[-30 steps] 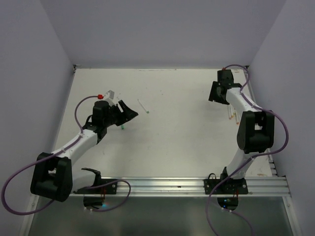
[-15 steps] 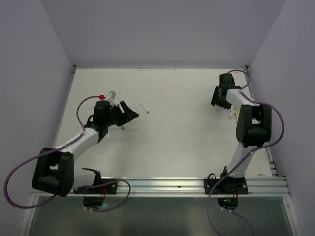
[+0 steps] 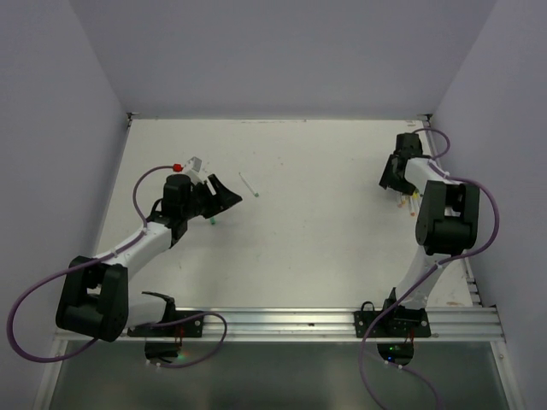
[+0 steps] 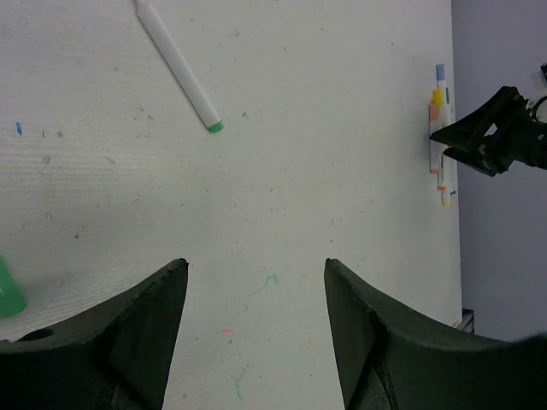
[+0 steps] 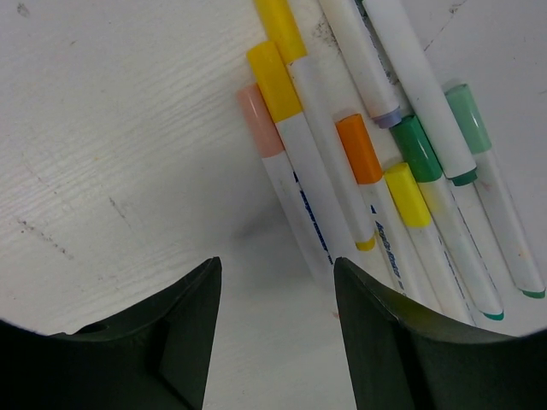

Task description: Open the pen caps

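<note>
The right gripper grabs the pink-capped pen by its white body (image 5: 300,217) next, which leaves the pink cap free for my left gripper to open.
My left gripper (image 3: 224,193) is open and empty, raised well above the table (image 3: 316,222). Ahead of it lies one white pen (image 3: 249,184) with a green tip, also in the left wrist view (image 4: 179,73). A loose green cap (image 3: 211,221) lies below the left fingers and shows at the left edge of the wrist view (image 4: 8,290). My right gripper (image 3: 399,190) is open and empty over a cluster of capped pens (image 5: 325,184) by the right wall. Their caps are yellow (image 5: 273,79), pink (image 5: 259,120), orange (image 5: 359,148) and green (image 5: 416,147). The right gripper's midpoint (image 5: 275,260) sits just short of the pink-capped pen.
The right wall stands close behind the pen cluster (image 3: 412,202). The left wall runs along the table's left edge. From the left wrist, the pen cluster (image 4: 439,145) and the right gripper (image 4: 496,132) show far across the table.
My right gripper has moved right and nearer, from the back right of the table to over the pen cluster. The left gripper shifted slightly, then stayed still.
</note>
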Motion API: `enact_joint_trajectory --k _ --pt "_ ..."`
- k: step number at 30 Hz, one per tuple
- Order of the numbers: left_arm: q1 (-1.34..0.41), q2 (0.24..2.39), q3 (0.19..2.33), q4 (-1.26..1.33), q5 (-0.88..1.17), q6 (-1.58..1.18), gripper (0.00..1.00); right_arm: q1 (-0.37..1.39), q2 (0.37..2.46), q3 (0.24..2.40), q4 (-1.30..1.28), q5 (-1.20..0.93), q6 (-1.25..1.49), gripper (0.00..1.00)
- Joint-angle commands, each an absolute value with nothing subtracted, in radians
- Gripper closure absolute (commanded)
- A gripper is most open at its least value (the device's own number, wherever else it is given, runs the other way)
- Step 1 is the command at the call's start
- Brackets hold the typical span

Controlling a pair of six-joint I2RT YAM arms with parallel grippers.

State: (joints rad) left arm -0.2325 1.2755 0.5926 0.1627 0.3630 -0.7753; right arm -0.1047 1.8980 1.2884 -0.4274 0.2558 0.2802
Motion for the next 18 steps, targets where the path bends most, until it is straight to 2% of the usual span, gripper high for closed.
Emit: enact_joint_trajectory --k 1,13,18 --pt "-0.236 1.275 0.589 0.215 0.382 -0.779 0.32 -0.113 1.904 1.272 -0.385 0.267 0.270 0.41" --pt "-0.236 1.275 0.592 0.210 0.379 -0.776 0.32 -0.120 1.924 1.262 -0.376 0.227 0.261 0.42" --pt "-0.236 1.275 0.594 0.206 0.380 -0.776 0.32 -0.120 1.933 1.264 -0.400 0.195 0.253 0.46"
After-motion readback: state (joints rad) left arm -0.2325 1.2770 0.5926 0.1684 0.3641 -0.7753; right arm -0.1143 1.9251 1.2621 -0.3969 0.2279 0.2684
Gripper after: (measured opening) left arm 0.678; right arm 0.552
